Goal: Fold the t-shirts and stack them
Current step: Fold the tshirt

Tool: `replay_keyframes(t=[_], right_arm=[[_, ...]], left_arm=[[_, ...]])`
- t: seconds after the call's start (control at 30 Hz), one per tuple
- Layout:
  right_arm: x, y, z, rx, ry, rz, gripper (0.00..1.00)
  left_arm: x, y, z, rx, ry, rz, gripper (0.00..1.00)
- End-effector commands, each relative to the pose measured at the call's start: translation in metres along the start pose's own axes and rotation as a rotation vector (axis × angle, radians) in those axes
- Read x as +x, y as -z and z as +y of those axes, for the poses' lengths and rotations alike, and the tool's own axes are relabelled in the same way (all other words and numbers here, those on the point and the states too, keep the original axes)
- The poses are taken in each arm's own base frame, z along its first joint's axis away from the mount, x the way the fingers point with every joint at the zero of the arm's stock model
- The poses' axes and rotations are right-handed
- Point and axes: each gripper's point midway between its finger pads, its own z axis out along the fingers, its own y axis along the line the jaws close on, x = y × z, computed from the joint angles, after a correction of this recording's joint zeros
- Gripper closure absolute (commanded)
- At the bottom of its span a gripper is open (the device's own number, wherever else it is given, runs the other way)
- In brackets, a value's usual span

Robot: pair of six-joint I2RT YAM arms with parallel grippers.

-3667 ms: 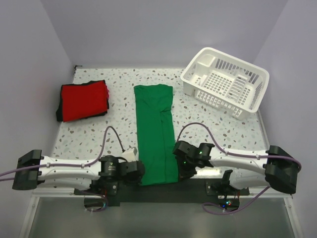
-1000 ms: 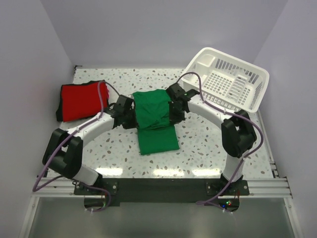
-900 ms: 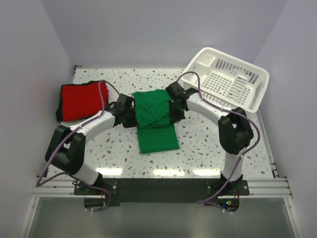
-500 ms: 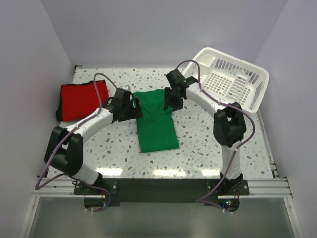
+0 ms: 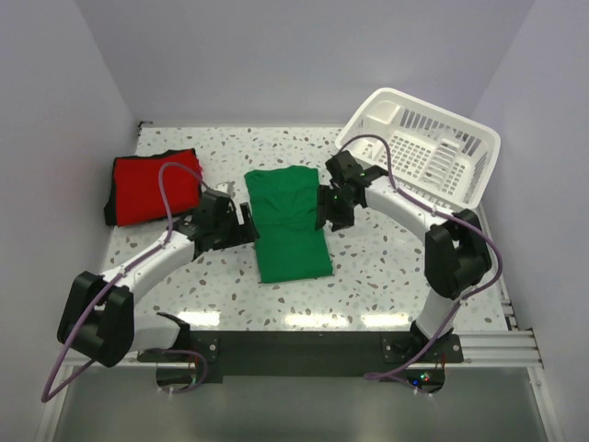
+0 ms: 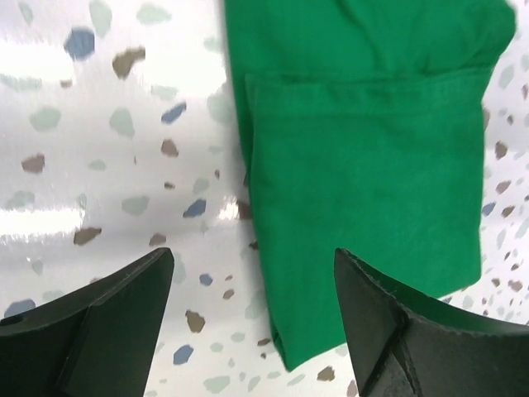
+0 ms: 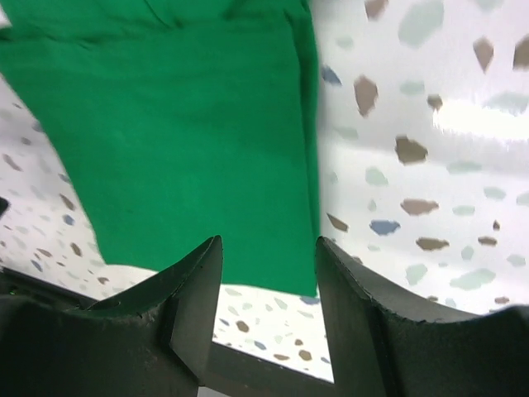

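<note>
The robot will next use its left gripper to grab the green t-shirt's near corner (image 5: 264,279) (image 6: 289,361), opposite the right gripper's corner, so that the t-shirt's near edge folds over evenly.
The green t-shirt (image 5: 287,221) lies folded in the middle of the table, its doubled part at the near end. A folded red t-shirt (image 5: 152,187) rests at the far left. My left gripper (image 5: 245,221) hangs open just off the green shirt's left edge. In the left wrist view its jaws stand wide apart (image 6: 252,281) above that shirt's (image 6: 364,190) near left corner, holding nothing. My right gripper (image 5: 324,212) is open at the shirt's right edge. The right wrist view shows that gripper (image 7: 269,265) over the cloth's (image 7: 182,157) corner, free of it.
A white slatted basket (image 5: 423,152) stands at the back right, close behind the right arm's forearm. Speckled tabletop (image 5: 396,249) shows on both sides of the green shirt. Walls close off the left, the back and the right.
Both grippers carried the green shirt's near end to the shirt's middle and then opened and let it go. They have since drawn back toward the shirt's sides.
</note>
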Motion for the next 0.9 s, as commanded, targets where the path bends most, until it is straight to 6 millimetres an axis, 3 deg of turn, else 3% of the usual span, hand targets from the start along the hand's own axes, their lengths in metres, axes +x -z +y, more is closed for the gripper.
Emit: replay_keyframes(t=[0.0,0.1,0.3,0.47,0.87], right_arm=[[0.015,0.005,0.003,-0.066,0.005,-0.003,0.47],[0.049,-0.005,-0.014,-0.051,-0.014,0.057,0.47],[0.092,-0.017,-0.027,-0.056,-0.046,0.111,0.5],[0.106,-0.022,-0.027,-0.071,-0.054,0.13,0.55],[0.127,-0.033,-0.023,-0.061,-0.037,0.18,0.64]], left_arm=[[0.01,0.006,-0.005,0.071,0.017,-0.003,0.18],[0.031,0.008,-0.002,0.092,0.03,0.031,0.19],[0.071,0.015,0.003,0.119,0.074,0.086,0.25],[0.092,0.021,0.004,0.127,0.086,0.114,0.26],[0.109,0.022,-0.003,0.126,0.069,0.15,0.27]])
